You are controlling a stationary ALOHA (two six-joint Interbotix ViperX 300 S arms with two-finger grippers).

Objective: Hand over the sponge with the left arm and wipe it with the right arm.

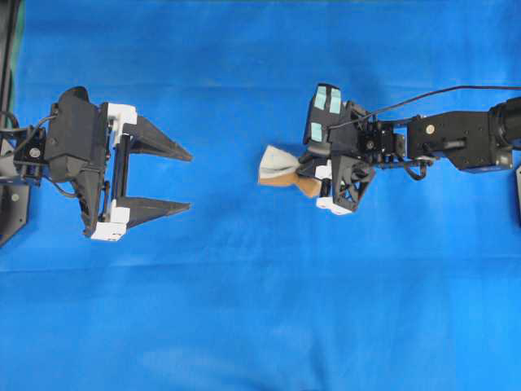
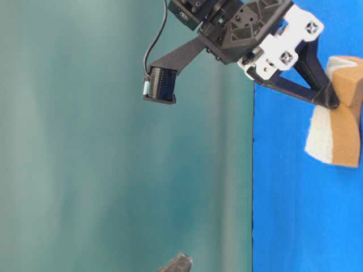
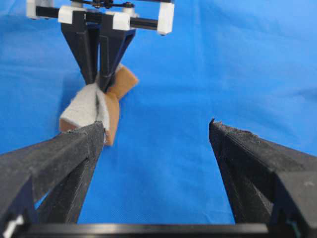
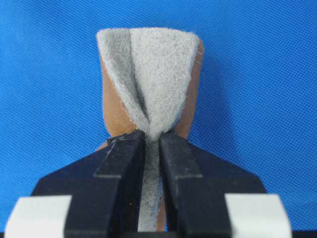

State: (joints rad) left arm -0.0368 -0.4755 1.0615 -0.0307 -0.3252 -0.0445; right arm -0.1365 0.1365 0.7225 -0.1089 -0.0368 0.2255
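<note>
The sponge's orange-tan layer [image 1: 281, 180] [image 4: 115, 118] lies against the blue cloth at the ends of my right gripper's fingers, so the gripper should open and the sponge would rest there.
The sponge [image 1: 277, 167] is pinched in the middle by my right gripper [image 1: 308, 176], the one with teal patches. Its grey-white layer [image 4: 153, 64] is folded inward, with the orange-tan layer [image 4: 114, 109] outside. The right wrist view shows the right gripper [image 4: 152, 136] shut on the sponge, with the squeezed pad running back between the fingers. In the table-level view the sponge [image 2: 334, 136] sits at the right gripper's tip [image 2: 332, 102], against or just above the cloth. My left gripper [image 1: 190, 181] stands open and empty to the left, apart from the sponge [image 3: 89, 106], with only cloth in the left gripper's gap [image 3: 157, 126].
A blue cloth [image 1: 260, 326] covers the table. A black cable [image 1: 440, 91] runs along the right arm. Part of a black mount [image 1: 10, 204] shows at the left edge. A teal backdrop [image 2: 85, 141] fills much of the table-level view.
</note>
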